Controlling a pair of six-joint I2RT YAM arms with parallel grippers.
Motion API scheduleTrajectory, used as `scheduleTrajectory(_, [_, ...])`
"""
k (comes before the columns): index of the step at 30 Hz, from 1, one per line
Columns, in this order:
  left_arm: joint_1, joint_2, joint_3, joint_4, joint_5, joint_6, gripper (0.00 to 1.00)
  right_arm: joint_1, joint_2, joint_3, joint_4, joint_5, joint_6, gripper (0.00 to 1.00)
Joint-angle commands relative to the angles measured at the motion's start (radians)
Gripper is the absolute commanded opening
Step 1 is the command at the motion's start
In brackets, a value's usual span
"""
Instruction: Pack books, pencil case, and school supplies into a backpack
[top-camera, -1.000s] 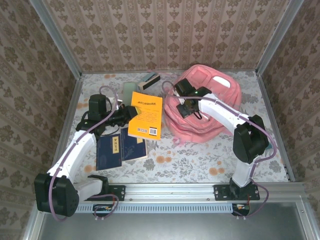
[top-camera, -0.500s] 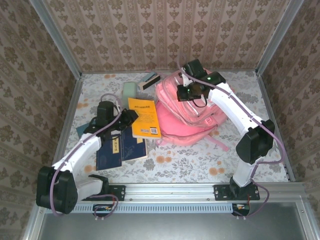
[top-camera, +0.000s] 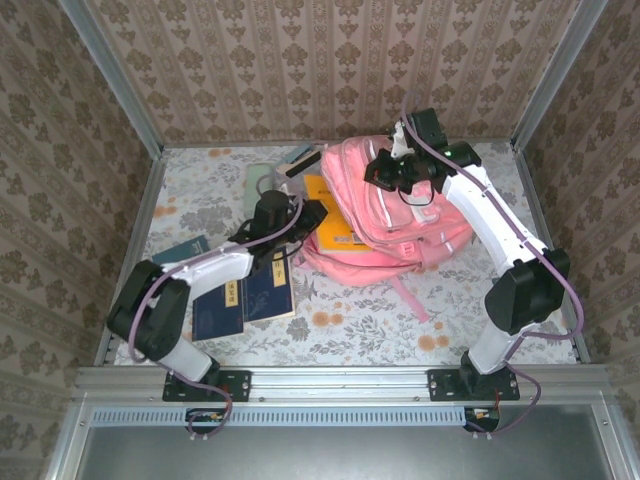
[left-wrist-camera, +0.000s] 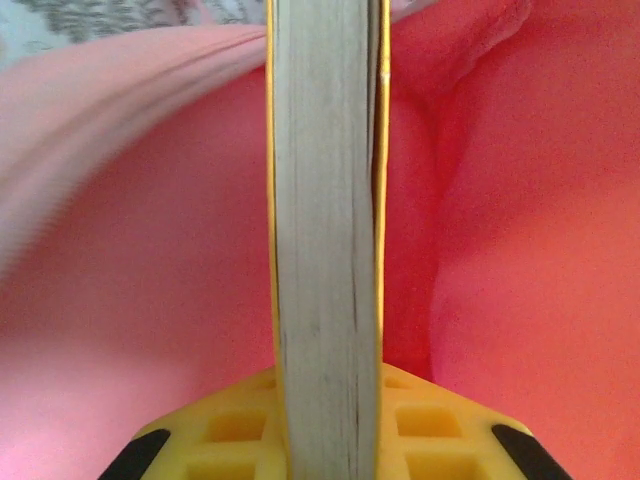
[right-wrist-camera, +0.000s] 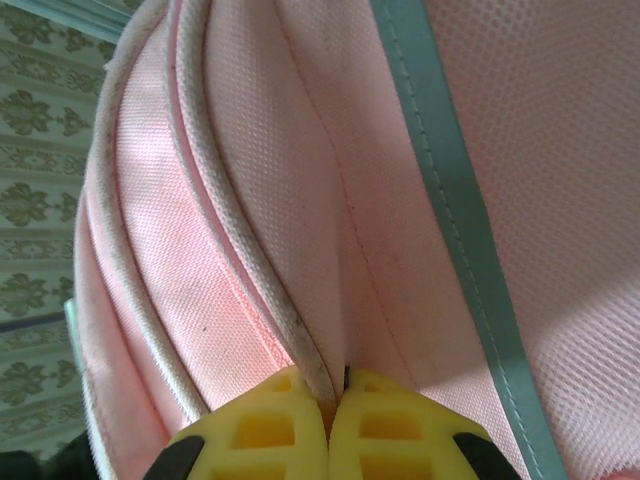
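The near end of the orange-yellow book (top-camera: 330, 238) sticks out past the backpack's top edge (top-camera: 339, 190). My right gripper should keep holding that edge until the book is inside.
The pink backpack (top-camera: 400, 215) lies at the back right with its mouth facing left. My right gripper (top-camera: 386, 172) is shut on a fold of its fabric beside the white piping (right-wrist-camera: 270, 300), holding the top edge up; the fingertips (right-wrist-camera: 290, 395) meet on the seam. My left gripper (top-camera: 308, 214) is shut on the orange-yellow book (top-camera: 330, 238), whose far end sits inside the backpack's opening. In the left wrist view the book's page edge (left-wrist-camera: 325, 230) stands between the yellow fingers (left-wrist-camera: 240, 425), with pink lining around it. Two navy books (top-camera: 243, 296) lie near the left arm.
A teal booklet (top-camera: 185, 248) lies at the left. The mint-green pencil case (top-camera: 258, 177) and a teal-and-dark block (top-camera: 300, 160) sit at the back, left of the backpack. A pink strap (top-camera: 410, 297) trails toward the front. Wallpapered walls close in the table.
The right gripper has lifted the backpack's edge up and toward the back, opening its mouth. The left gripper has carried the orange-yellow book to the right, into that opening.
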Motion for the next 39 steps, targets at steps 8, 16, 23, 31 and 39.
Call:
scheduleTrajectory(8, [-0.063, 0.25, 0.294, 0.206, -0.006, -0.112, 0.0, -0.004, -0.022, 0.024, 0.104, -0.126, 0.054, 0.0])
scheduleTrajectory(16, [-0.163, 0.471, 0.464, 0.154, -0.042, -0.127, 0.0, -0.013, 0.004, 0.058, 0.089, -0.137, 0.008, 0.0])
scheduleTrajectory(23, [-0.232, 0.595, 0.618, -0.012, -0.042, -0.053, 0.16, -0.033, 0.025, 0.063, 0.087, -0.164, -0.012, 0.0])
scheduleTrajectory(31, [-0.199, 0.511, 0.502, -0.012, -0.081, -0.034, 0.69, -0.067, 0.042, 0.056, 0.041, -0.141, -0.138, 0.0])
scheduleTrajectory(39, [-0.133, 0.284, 0.344, -0.176, -0.112, 0.035, 0.92, -0.102, 0.052, 0.009, 0.025, -0.092, -0.229, 0.0])
